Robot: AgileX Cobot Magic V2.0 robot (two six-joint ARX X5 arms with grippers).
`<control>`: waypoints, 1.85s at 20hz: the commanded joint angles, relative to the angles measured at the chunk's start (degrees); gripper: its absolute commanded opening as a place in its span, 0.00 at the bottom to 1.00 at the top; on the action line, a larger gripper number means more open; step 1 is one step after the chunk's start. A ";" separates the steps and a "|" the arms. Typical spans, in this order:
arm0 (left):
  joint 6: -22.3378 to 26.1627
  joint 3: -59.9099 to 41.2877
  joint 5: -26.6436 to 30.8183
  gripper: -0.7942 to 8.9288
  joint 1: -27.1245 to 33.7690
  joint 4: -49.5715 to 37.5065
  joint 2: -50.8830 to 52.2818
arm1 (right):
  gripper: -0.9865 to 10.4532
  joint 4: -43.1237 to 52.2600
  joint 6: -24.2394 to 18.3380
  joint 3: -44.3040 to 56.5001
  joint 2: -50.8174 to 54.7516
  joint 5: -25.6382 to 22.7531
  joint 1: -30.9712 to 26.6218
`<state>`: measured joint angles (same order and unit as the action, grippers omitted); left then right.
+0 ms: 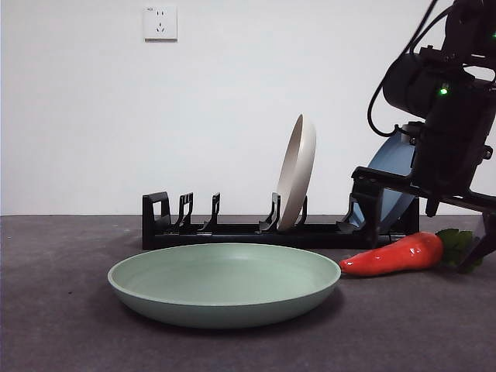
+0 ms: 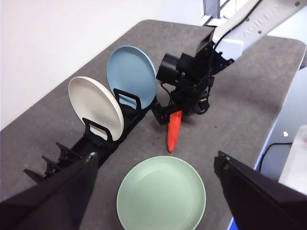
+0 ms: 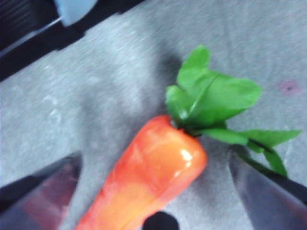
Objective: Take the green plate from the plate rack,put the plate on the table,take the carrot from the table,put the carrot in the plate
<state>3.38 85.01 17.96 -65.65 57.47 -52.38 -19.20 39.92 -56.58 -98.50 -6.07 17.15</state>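
I will next use my right gripper to pick up the carrot by its thick end [image 1: 423, 249] beside the leaves. Then I will put the carrot in the green plate [image 1: 225, 283].
The green plate [image 1: 225, 283] lies flat on the table [image 1: 62, 310] in front of the plate rack [image 1: 232, 231]; it also shows in the left wrist view [image 2: 161, 194]. The carrot [image 1: 391, 256] lies on the table to the plate's right, its tip toward the plate and its leaves away. My right gripper [image 1: 426, 236] is low over the carrot's thick end, open, with one jaw on each side of the carrot [image 3: 153, 177] and no contact visible. My left gripper [image 2: 157, 160] is high above the table, open and empty.
A cream-beige plate [image 1: 297, 172] and a blue plate [image 1: 391, 167] stand upright in the rack, the blue one just behind the right arm. The rack's left slots hold nothing. A wall socket [image 1: 160, 23] is on the white wall behind.
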 commanded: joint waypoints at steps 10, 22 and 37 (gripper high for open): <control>-0.44 -0.11 0.13 0.50 0.13 -0.17 0.26 | 0.19 0.50 -3.19 0.55 -1.16 0.11 -0.57; -0.83 -0.11 1.49 0.50 0.13 -0.33 0.26 | 0.07 -1.11 -11.28 0.52 10.58 3.48 0.70; -1.92 -0.11 1.29 0.50 0.11 1.05 0.24 | 0.07 20.68 -2.43 0.52 -3.04 7.26 23.06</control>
<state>2.26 85.01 19.27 -65.65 58.67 -52.36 0.99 36.91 -56.55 -101.08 1.34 39.90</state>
